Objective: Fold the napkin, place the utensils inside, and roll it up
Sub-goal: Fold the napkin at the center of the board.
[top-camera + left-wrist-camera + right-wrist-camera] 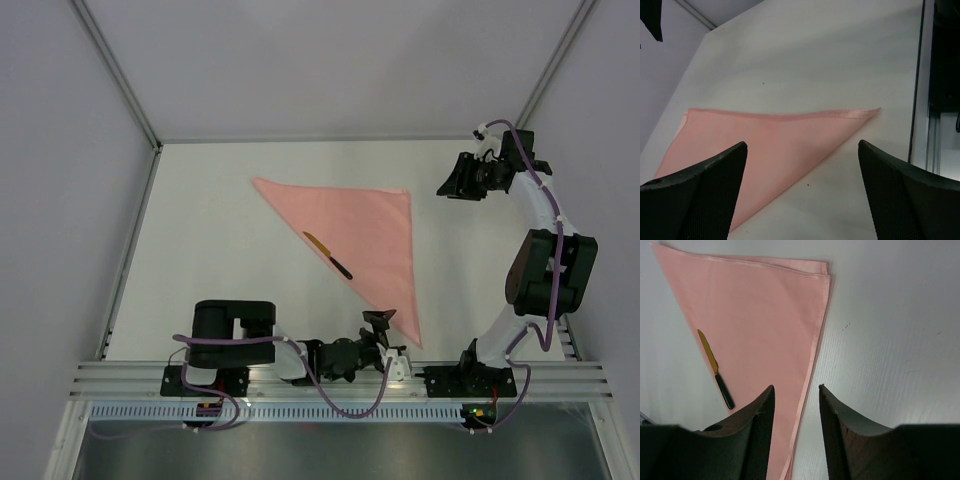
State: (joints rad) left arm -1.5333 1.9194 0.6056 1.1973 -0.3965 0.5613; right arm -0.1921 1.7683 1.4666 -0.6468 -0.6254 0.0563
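I will next grab the napkin point(370, 230) with my left gripper by the tip of its near corner point(417, 340), and then I will fold that corner inward over the utensil.
The napkin point(370, 230) lies flat on the white table, folded into a pale pink triangle with its long edge running from far left to near right. The utensil point(327, 255), a knife with a golden blade and a black handle, lies along that long edge. My left gripper point(380, 322) is low by the napkin's near corner, open and holding nothing. In the left wrist view the napkin point(775, 145) spreads ahead of the left gripper point(801, 143). My right gripper point(452, 185) hangs open just right of the far right corner. In the right wrist view the right gripper point(796, 387) is above the napkin's point(755, 315) hemmed edge, and the utensil point(715, 367) lies to its left.
The white table point(220, 280) is bounded by grey walls on the left, right and back. An aluminium rail point(340, 375) carrying both arm bases runs along the near edge. A dark table border and metal frame point(920, 100) show on the right in the left wrist view.
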